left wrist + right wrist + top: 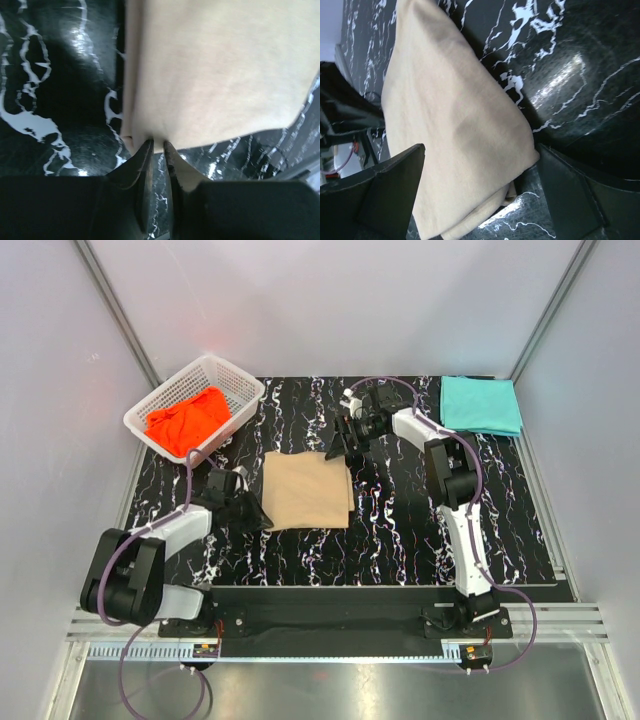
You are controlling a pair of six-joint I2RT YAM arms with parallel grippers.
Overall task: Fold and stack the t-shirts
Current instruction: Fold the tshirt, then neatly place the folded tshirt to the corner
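The robot's right gripper needs to stack the tan t-shirt on the teal t-shirt [480, 404], so it should next grab the folded tan t-shirt's far corner [342, 460] and keep the tan t-shirt's folds together.
The tan t-shirt [307, 490] lies folded flat in the middle of the black marbled table. My left gripper [262, 518] is at its near left corner. In the left wrist view its jaws [157, 146] stand almost together, with their tips pinching the tan t-shirt's [215, 75] edge. My right gripper [338, 447] is at the far right corner. It is wide open [480, 192], with the shirt's folded corner [455, 140] between the fingers and not gripped. The teal t-shirt [480, 404] lies folded at the far right. The orange-red t-shirt [188, 418] is bunched in the basket.
The white lattice basket [243, 388] stands at the far left corner of the table. Grey walls and metal frame rails enclose the table on three sides. The arm bases sit on the rail at the near edge.
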